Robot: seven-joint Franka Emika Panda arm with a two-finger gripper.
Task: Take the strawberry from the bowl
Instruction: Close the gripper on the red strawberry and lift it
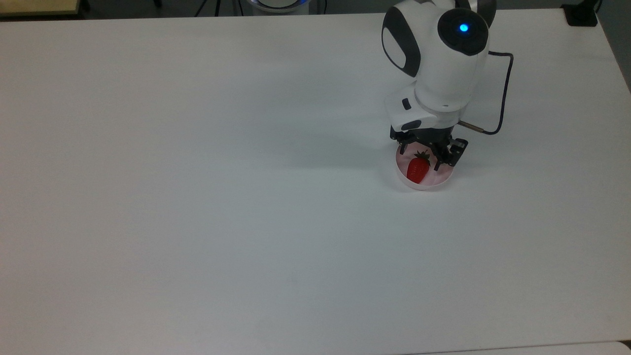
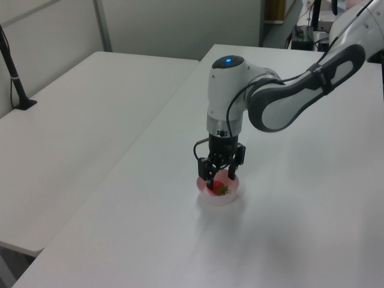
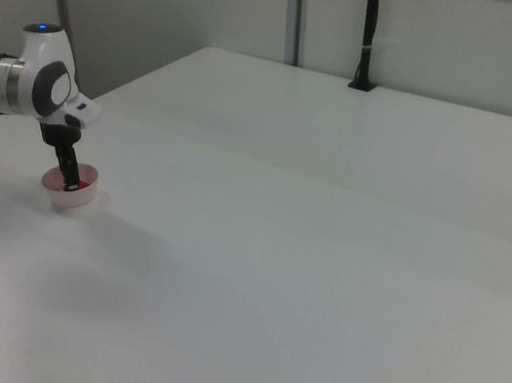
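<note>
My gripper next needs to grab the strawberry [image 2: 222, 190] around its red body, to pick it up from the pale pink bowl [image 2: 219, 200].
The pale pink bowl [image 1: 425, 186] sits on the white table at the top view's right, and the red strawberry [image 1: 417, 169] lies in it with its dark leaf cap towards the arm. My gripper [image 1: 420, 157] reaches down into the bowl, open, with one finger on each side of the strawberry's cap end. In the left view the gripper [image 2: 220, 179] stands upright over the strawberry [image 2: 220, 189], its fingertips inside the bowl [image 2: 219, 200]. In the right view the gripper [image 3: 68, 180] dips into the bowl [image 3: 71, 200] at the far left.
The white table [image 1: 222, 197] stretches wide to the top view's left and front. A black cable [image 1: 503, 88] loops off the wrist. A second white table [image 2: 90, 108] stands beside this one, with a black post [image 2: 13, 72] on it.
</note>
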